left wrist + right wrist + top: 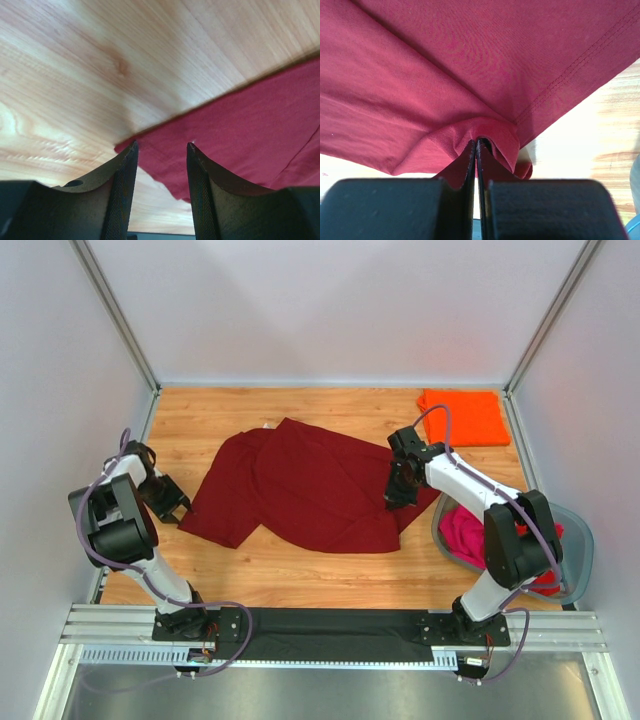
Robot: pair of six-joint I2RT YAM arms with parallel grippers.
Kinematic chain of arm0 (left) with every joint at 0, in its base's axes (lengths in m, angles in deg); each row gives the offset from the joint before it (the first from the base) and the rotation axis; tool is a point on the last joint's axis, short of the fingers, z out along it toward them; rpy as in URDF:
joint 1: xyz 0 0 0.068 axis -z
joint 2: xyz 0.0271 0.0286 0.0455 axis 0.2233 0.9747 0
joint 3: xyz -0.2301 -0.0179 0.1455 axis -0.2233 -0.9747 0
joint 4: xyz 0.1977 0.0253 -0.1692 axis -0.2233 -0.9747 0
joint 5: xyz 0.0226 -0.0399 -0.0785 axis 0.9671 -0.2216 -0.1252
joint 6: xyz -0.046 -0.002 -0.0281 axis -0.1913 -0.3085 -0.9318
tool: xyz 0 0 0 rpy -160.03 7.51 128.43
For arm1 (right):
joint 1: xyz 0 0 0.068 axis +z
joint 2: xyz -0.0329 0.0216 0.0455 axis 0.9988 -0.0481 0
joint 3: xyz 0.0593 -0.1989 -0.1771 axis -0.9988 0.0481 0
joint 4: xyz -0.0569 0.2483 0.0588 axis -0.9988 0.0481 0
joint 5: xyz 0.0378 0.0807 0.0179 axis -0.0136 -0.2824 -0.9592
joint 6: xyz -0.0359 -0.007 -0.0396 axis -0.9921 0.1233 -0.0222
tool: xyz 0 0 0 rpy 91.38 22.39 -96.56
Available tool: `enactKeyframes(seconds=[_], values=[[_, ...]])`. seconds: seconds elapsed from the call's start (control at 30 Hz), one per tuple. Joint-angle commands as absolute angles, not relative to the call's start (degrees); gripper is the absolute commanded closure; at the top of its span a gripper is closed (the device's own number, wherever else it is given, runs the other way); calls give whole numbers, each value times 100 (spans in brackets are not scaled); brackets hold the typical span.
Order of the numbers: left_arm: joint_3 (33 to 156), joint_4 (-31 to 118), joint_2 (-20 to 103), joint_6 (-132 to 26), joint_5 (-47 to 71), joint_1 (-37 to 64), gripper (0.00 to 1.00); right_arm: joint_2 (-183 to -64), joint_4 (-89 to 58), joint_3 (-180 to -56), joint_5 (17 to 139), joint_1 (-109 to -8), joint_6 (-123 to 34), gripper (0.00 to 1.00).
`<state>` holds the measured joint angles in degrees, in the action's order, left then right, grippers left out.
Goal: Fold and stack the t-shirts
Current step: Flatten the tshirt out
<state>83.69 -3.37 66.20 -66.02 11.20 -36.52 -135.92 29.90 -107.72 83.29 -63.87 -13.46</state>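
My left gripper next needs to grab the maroon t-shirt's corner (188, 522) (156, 158), opposite my right gripper's bunched fold, to stretch the shirt between my grippers for folding.
A dark maroon t-shirt (310, 485) lies spread and partly folded over itself on the wooden table (300, 570). My right gripper (398, 495) is shut on a bunched fold of its right edge (490, 130), with the jaws (477, 142) pinched tight. My left gripper (172, 502) is at the shirt's left corner, and its fingers stand open. In the left wrist view that gripper (161, 150) straddles the maroon corner (165, 165), which lies between the fingertips. A folded bright orange t-shirt (463, 417) rests at the back right corner.
A grey translucent tub (580, 550) sits at the right, behind my right arm's base. It holds a magenta-pink shirt (465, 535) and a red one (545, 580). White walls with metal posts close in the table on three sides.
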Motion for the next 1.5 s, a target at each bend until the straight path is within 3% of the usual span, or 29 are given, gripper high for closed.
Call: enactKeyframes(seconds=[0.0,0.23,0.87,0.93,0.97,1.03,1.07,1.17,1.3,1.47], values=[[8782,-712,6437,-6342,1235,-3672,50,-13642,2903,-10849,8408,-6404,-1308,100],[8801,-1143,6384,-6359,1683,-3672,51,-13757,2965,-10937,8408,-6413,-1396,100],[8141,-361,6858,-6860,1674,-3672,57,-13880,3070,-11070,8540,-6404,-1580,100],[8176,-379,6902,-6825,1789,-3672,61,-13897,3000,-11034,8514,-6404,-1580,99],[8194,-379,6929,-6808,1806,-3672,72,-13924,2974,-11017,8514,-6404,-1580,99],[8299,-440,6929,-6816,1763,-3663,82,-14029,2939,-11060,8505,-6404,-1650,98],[8360,-502,6903,-6834,1710,-3655,91,-14090,2973,-11130,8496,-6404,-1720,97],[8641,-896,6727,-6904,1998,-3392,100,-14485,3306,-11683,8540,-6404,-2010,92],[8783,-1319,6402,-7035,2369,-3136,100,-14812,4212,-12449,9058,-6404,-2257,80],[8511,-1319,6042,-7159,2263,-3031,100,-14075,4634,-11870,9015,-6404,-1722,64]])
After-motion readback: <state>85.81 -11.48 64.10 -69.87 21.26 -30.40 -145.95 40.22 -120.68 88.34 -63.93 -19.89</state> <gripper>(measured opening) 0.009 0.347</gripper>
